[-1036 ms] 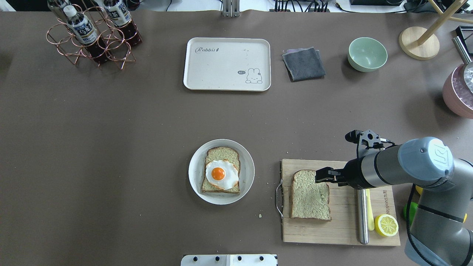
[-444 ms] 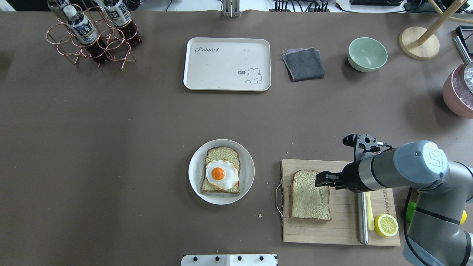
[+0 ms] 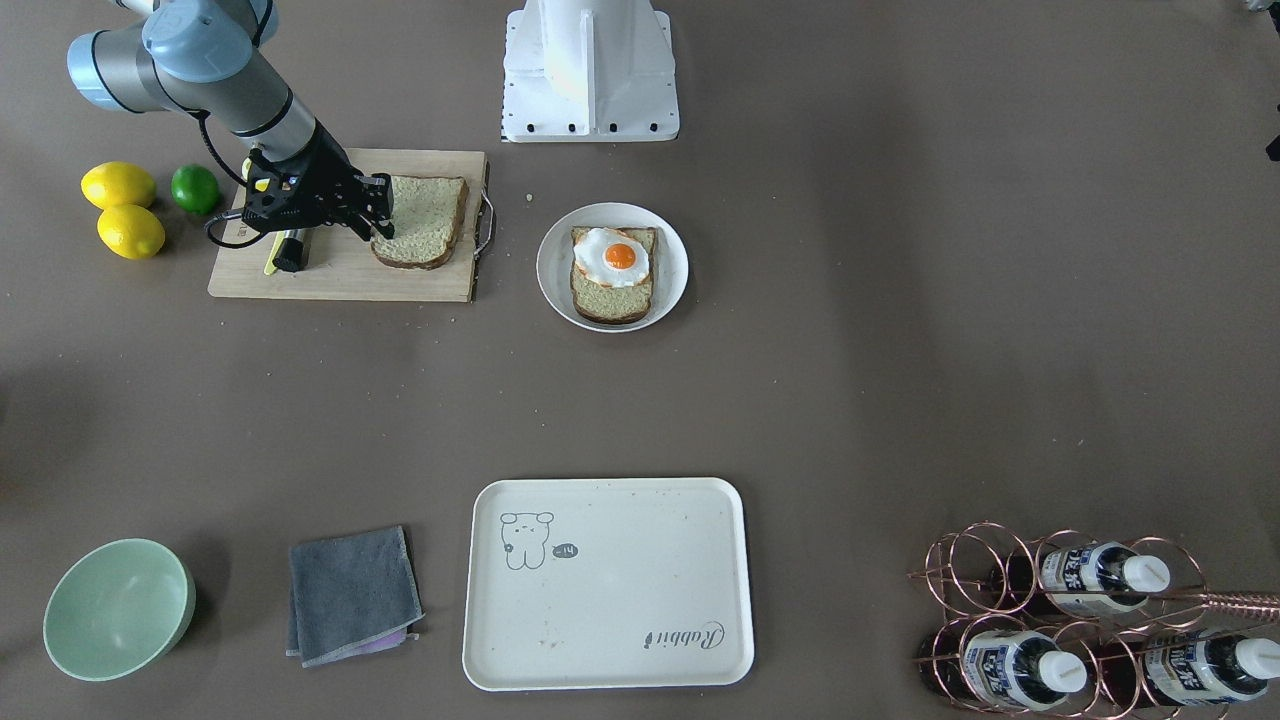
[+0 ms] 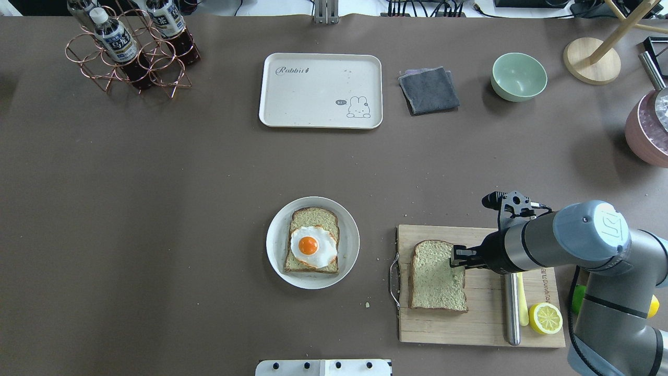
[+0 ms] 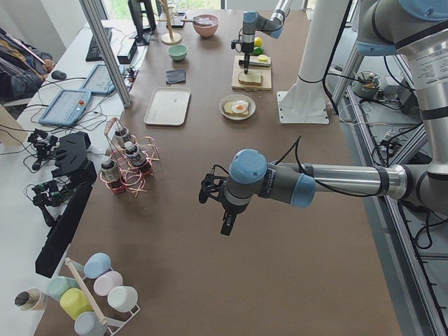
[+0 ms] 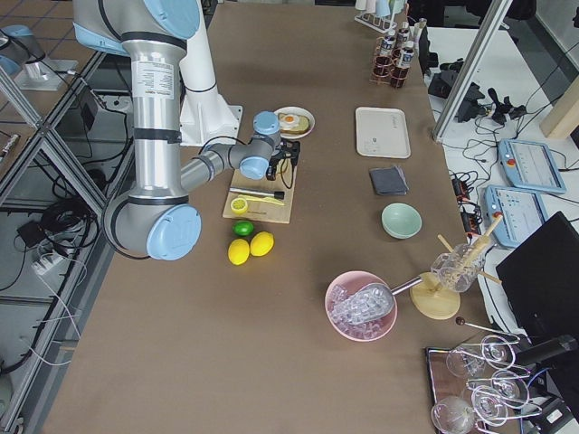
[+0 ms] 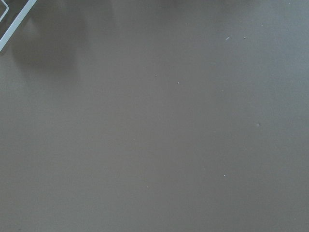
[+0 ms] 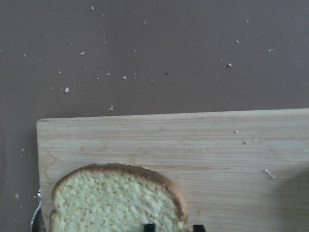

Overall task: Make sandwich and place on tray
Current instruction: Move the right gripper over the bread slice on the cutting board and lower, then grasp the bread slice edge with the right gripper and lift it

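Observation:
The bread slice's next place is on the fried egg: my right gripper will pick it up by its crust edge (image 8: 180,208) to finish the sandwich.
One bread slice (image 4: 436,279) lies on the wooden cutting board (image 4: 485,324). My right gripper (image 4: 458,257) is partly shut, still closing, and low at the slice's upper right edge. In the right wrist view one fingertip (image 8: 149,226) is over the bread (image 8: 116,200) and the other is just off its crust. The second slice, with the fried egg (image 4: 312,246) on top, sits on the round white plate (image 4: 350,245). The cream tray (image 4: 313,99) stands at the far middle with nothing on it. My left gripper (image 5: 225,222) hovers over bare table; I cannot tell whether it is open or shut.
A black-headed steel muddler (image 4: 512,308) and a lemon half (image 4: 545,317) lie on the board's right part. Two lemons and a lime (image 3: 196,189) sit beside the board. A grey cloth (image 4: 429,90), a green bowl (image 4: 519,76) and a bottle rack (image 4: 130,47) line the far side.
My right gripper has partly closed, dropped lower and shifted slightly toward the near side, down onto the upper right edge of the slice on the board. Nothing else has moved.

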{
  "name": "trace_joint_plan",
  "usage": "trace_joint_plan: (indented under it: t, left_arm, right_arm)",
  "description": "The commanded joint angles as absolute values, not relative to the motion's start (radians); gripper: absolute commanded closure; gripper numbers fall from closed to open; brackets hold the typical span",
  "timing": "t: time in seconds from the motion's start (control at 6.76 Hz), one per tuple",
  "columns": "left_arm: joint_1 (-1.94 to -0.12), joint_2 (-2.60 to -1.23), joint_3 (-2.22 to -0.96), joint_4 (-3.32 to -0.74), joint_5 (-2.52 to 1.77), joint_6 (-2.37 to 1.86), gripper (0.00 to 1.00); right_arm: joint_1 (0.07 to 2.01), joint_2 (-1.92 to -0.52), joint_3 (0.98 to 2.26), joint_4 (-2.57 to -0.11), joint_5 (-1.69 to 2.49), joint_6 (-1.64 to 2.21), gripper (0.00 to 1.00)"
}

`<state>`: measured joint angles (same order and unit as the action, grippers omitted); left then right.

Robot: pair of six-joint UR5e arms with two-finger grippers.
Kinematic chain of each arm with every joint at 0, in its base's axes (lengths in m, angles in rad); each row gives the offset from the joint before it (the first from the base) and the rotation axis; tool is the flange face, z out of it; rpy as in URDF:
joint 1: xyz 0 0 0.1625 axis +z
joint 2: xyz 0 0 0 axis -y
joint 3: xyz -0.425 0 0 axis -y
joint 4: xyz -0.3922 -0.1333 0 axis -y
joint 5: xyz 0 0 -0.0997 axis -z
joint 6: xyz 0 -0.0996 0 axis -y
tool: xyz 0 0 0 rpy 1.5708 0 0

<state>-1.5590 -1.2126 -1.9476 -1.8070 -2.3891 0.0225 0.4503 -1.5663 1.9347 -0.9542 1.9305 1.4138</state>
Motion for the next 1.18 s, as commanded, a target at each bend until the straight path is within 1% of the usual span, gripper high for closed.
trace_joint_plan:
  t: [0.0, 0.15, 0.3, 0.74, 0.89, 1.04]
  left_arm:
    - [-1.562, -1.210, -1.950, -1.807, -2.390, 0.009, 0.02]
    - [-1.563, -1.210, -1.948, -1.807, -2.390, 0.009, 0.02]
    - [-1.565, -1.210, -1.947, -1.807, -2.390, 0.009, 0.02]
    - [-1.565, -1.209, -1.948, -1.809, -2.390, 0.009, 0.02]
    - [-1.565, -1.209, -1.948, -1.809, -2.390, 0.008, 0.02]
    - [-1.565, -1.209, -1.947, -1.807, -2.390, 0.009, 0.02]
  right_arm:
    - [0.443, -1.566, 1.933, -0.954, 1.927, 1.414, 0.65]
    - [0.439, -1.565, 1.931, -0.954, 1.919, 1.414, 0.74]
    - [0.439, -1.557, 1.934, -0.954, 1.919, 1.414, 1.00]
    - [0.449, -1.549, 1.959, -0.954, 1.933, 1.413, 1.00]
    - [0.465, -1.548, 1.995, -0.954, 1.962, 1.410, 1.00]
    - [0.492, -1.498, 1.996, -0.954, 2.012, 1.404, 1.00]
